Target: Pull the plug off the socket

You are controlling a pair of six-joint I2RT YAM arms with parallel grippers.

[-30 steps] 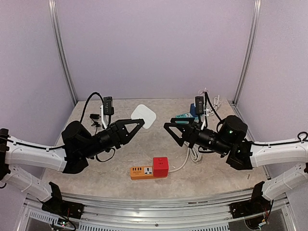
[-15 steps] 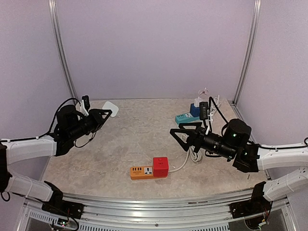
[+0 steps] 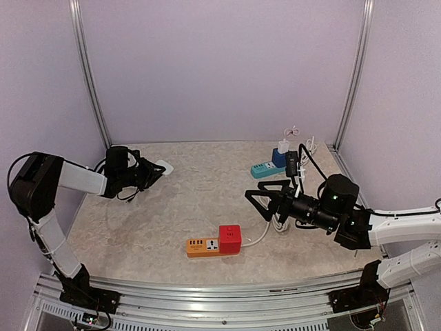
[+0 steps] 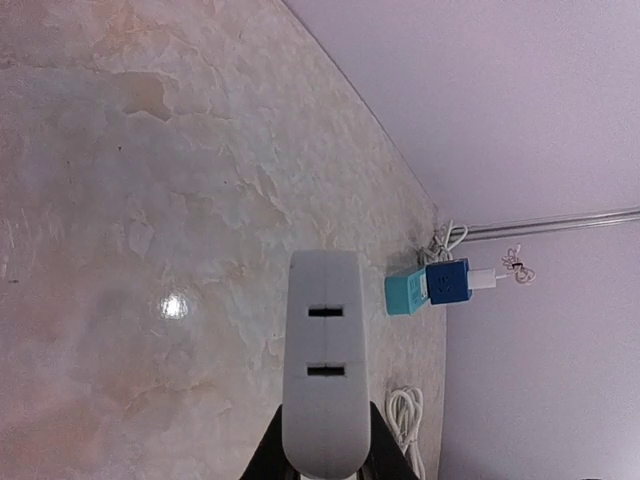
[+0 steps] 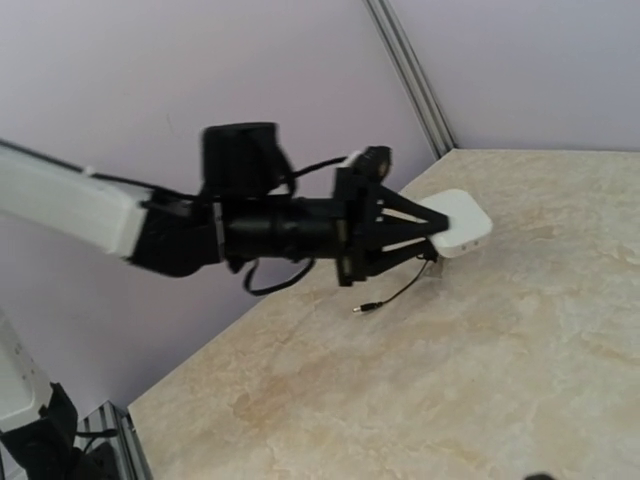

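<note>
I should keep holding the block with my left gripper, and lower it about 7 cm and move it about 7 cm outward first, before letting go. The white socket block (image 3: 164,166) is tilted above the bare table, so it would drop if I opened now.
My left gripper (image 3: 153,171) is shut on a white socket block (image 3: 164,166) and holds it low over the table's far left. In the left wrist view the block (image 4: 322,370) shows two slots, with my gripper (image 4: 325,450) closed round its near end. The right wrist view shows the same gripper (image 5: 415,225) and block (image 5: 458,222). My right gripper (image 3: 260,203) is open and empty, right of centre and pointing left. A red cube plug (image 3: 229,238) sits in the orange power strip (image 3: 202,246) at the front centre.
A teal strip (image 3: 264,169) with a blue cube (image 3: 278,158) and a white charger (image 3: 284,146) lies at the back right. It also shows in the left wrist view (image 4: 405,295). A coiled white cable (image 3: 279,222) lies under my right arm. A thin black lead (image 5: 385,300) lies on the table below my left gripper.
My left arm has swung from the table's middle back to the far left, carrying the white block. My right gripper has drawn back slightly to the right.
</note>
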